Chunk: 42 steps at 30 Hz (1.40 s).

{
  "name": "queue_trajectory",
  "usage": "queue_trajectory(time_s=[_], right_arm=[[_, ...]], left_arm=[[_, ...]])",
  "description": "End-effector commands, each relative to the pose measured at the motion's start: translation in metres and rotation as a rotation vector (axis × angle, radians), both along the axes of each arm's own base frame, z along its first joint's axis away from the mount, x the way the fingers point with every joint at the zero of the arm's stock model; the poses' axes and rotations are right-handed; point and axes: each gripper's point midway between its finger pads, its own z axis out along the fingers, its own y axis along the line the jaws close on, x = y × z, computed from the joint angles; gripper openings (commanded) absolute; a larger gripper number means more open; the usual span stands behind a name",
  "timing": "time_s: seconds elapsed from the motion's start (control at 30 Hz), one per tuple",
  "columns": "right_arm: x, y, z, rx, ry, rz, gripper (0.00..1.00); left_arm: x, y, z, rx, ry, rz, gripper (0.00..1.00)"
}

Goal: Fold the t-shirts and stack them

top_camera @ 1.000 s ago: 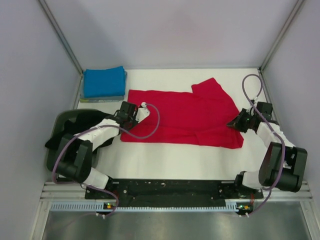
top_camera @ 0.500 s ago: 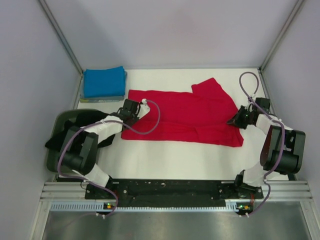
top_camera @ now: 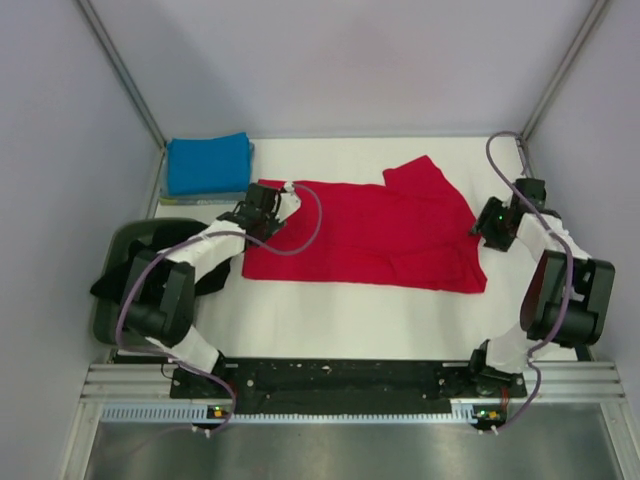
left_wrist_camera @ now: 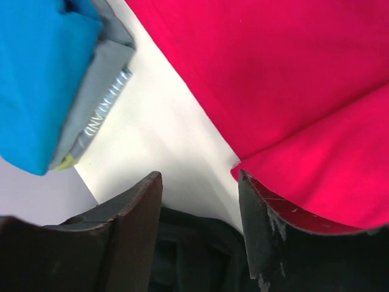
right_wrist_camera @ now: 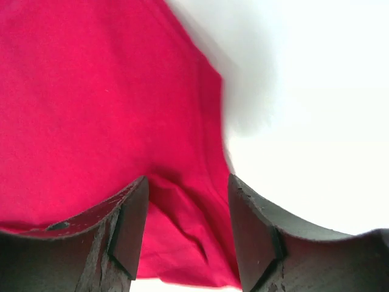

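Next, my left gripper grabs the red t-shirt (top_camera: 370, 235) by its folded side edge near the close corner to draw it straight for folding.
A red t-shirt (top_camera: 370, 235) lies spread on the white table, partly folded, with a sleeve pointing to the far side. My left gripper (top_camera: 262, 205) hovers at its left edge, jaws open. In the left wrist view that gripper (left_wrist_camera: 200, 182) has bare table between its fingers and the red t-shirt (left_wrist_camera: 292, 79) just to its right. My right gripper (top_camera: 492, 222) stands open at the shirt's right edge. In the right wrist view it (right_wrist_camera: 188, 185) is above the red cloth (right_wrist_camera: 91, 91), gripping nothing. A folded blue t-shirt (top_camera: 207, 163) sits at the far left.
The blue shirt (left_wrist_camera: 36, 79) rests on a folded grey cloth (left_wrist_camera: 103, 91) with lettering. A dark tub (top_camera: 108, 250) holding black cloth (top_camera: 100, 285) stands at the near left, under the left arm. Walls close in on three sides.
Both grippers were shut on the red shirt's side edges; they have opened, let the cloth go, and moved slightly toward the far side. The shirt now lies flat.
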Motion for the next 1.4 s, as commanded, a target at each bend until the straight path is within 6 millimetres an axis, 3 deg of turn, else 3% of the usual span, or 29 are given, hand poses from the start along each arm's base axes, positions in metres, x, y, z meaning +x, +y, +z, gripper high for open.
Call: queue_trajectory(time_s=[0.0, 0.1, 0.2, 0.4, 0.57, 0.63, 0.7, 0.8, 0.83, 1.03, 1.23, 1.37], right_arm=[[-0.035, -0.045, 0.044, -0.265, 0.017, -0.179, 0.55], [-0.063, -0.044, 0.043, -0.286, 0.006, -0.224, 0.59], [-0.082, -0.028, 0.032, -0.218, 0.006, -0.234, 0.59], [-0.101, -0.017, -0.003, -0.165, 0.058, -0.260, 0.59], [-0.104, -0.009, -0.034, -0.112, 0.141, -0.246, 0.57], [-0.104, -0.011, -0.041, -0.117, 0.157, -0.248, 0.50], [-0.105, -0.014, -0.044, -0.107, 0.168, -0.258, 0.31], [-0.105, -0.022, -0.040, -0.109, 0.156, -0.291, 0.05], [-0.105, -0.026, -0.037, -0.109, 0.147, -0.307, 0.00], [-0.112, -0.031, -0.004, -0.115, 0.131, -0.336, 0.00], [-0.133, -0.050, 0.031, -0.014, 0.136, -0.487, 0.00], [-0.152, -0.046, 0.032, -0.014, 0.187, -0.485, 0.00]], left_arm=[[-0.009, -0.023, 0.058, -0.149, -0.060, -0.113, 0.56], [-0.051, -0.044, 0.045, -0.207, 0.042, -0.335, 0.47], [-0.077, -0.041, 0.018, -0.170, 0.094, -0.433, 0.45], [-0.082, -0.023, -0.022, -0.060, 0.140, -0.432, 0.59], [-0.072, -0.016, -0.041, -0.011, 0.158, -0.399, 0.62], [-0.069, -0.015, -0.049, 0.001, 0.158, -0.380, 0.60], [-0.069, -0.014, -0.053, 0.000, 0.165, -0.366, 0.47], [-0.082, -0.018, -0.059, -0.035, 0.224, -0.381, 0.02], [-0.086, -0.021, -0.059, -0.051, 0.238, -0.386, 0.00], [-0.120, -0.028, -0.050, -0.123, 0.305, -0.423, 0.00], [-0.173, -0.041, -0.041, -0.193, 0.360, -0.543, 0.00], [-0.214, -0.062, -0.037, -0.274, 0.409, -0.643, 0.00]])
